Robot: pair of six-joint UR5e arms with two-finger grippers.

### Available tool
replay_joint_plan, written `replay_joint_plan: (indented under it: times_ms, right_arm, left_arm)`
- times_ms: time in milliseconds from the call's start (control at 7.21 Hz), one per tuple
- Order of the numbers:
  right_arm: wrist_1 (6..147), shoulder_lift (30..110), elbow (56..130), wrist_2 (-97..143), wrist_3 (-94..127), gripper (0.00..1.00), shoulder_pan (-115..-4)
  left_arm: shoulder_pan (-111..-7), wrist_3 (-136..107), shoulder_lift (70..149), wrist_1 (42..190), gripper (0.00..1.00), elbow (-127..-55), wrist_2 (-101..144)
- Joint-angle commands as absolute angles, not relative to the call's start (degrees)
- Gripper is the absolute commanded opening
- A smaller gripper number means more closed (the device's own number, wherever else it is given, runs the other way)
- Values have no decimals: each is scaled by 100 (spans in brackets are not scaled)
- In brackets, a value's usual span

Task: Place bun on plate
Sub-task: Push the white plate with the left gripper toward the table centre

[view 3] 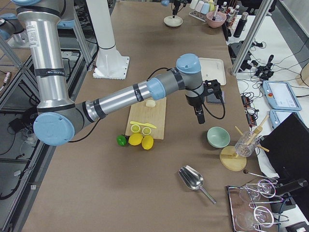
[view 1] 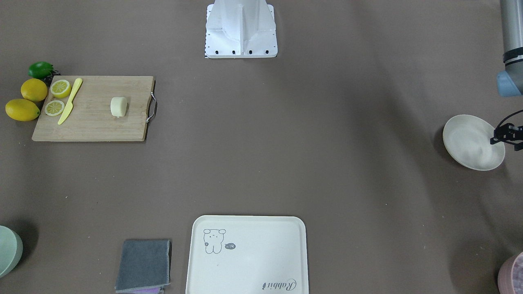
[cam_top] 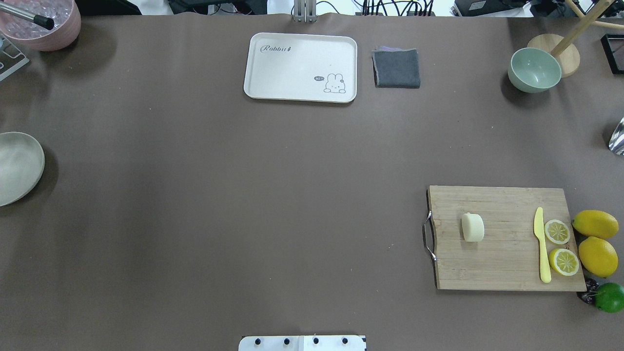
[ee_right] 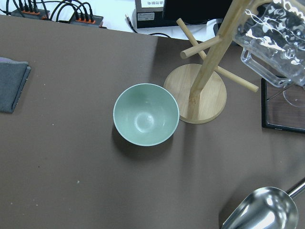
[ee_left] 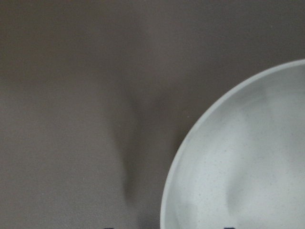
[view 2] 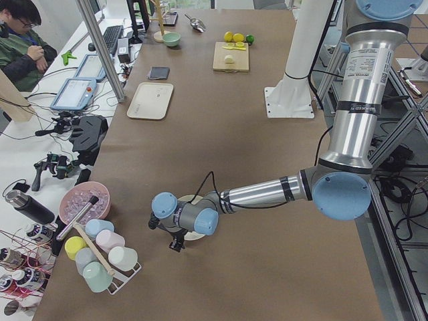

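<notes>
Next, my left gripper needs to grab the round cream plate by its rim, to set the plate out for the bun (view 1: 118, 106).
The bun (cam_top: 472, 227) is a small pale cream cylinder lying on the wooden cutting board (cam_top: 507, 239), on the robot's right side; it also shows as the bun (view 1: 118, 106). The plate (cam_top: 17, 168), round and cream-white, sits on the table's left part, well in from the edge. My left gripper (view 1: 496, 138) hovers over the plate's (view 1: 470, 141) outer rim, and the left wrist view shows two dark fingertips far apart at its bottom edge, the rim between them. My right gripper (view 3: 201, 121) hangs above the table between the board and the green bowl; I cannot tell whether it is open or shut.
On the board lie a yellow knife (cam_top: 542, 246) and two lemon halves (cam_top: 557, 231); whole lemons (cam_top: 597, 256) and a lime (cam_top: 609, 297) sit beside it. A rabbit tray (cam_top: 301, 67), grey cloth (cam_top: 396, 68), green bowl (cam_top: 534, 69), wooden rack, metal scoop (ee_right: 262, 214) and pink bowl (cam_top: 41, 22) line the far edge.
</notes>
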State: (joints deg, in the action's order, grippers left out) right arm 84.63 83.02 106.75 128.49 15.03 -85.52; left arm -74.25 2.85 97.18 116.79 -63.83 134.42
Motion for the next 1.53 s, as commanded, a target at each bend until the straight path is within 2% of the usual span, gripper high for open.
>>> replay_joint_plan:
  times_ms: [0, 555, 1109, 1387]
  right_arm:
    - [8464, 8314, 10688, 12841, 1503, 100, -8552]
    - [8481, 8350, 10705, 12841, 1503, 100, -8552]
    - [8517, 8288, 10714, 12937, 1503, 100, -8508]
    - [8517, 8332, 10688, 13173, 1512, 100, -8508]
  left_arm:
    - [-7392, 107, 9738, 11690, 0, -6363, 13456]
    - [-7400, -351, 9949, 11637, 0, -6670, 14172]
    - [-7392, -2686, 11168, 11698, 0, -7066, 14748]
    - [-6858, -4149, 11713, 11751, 0, -7556, 14696]
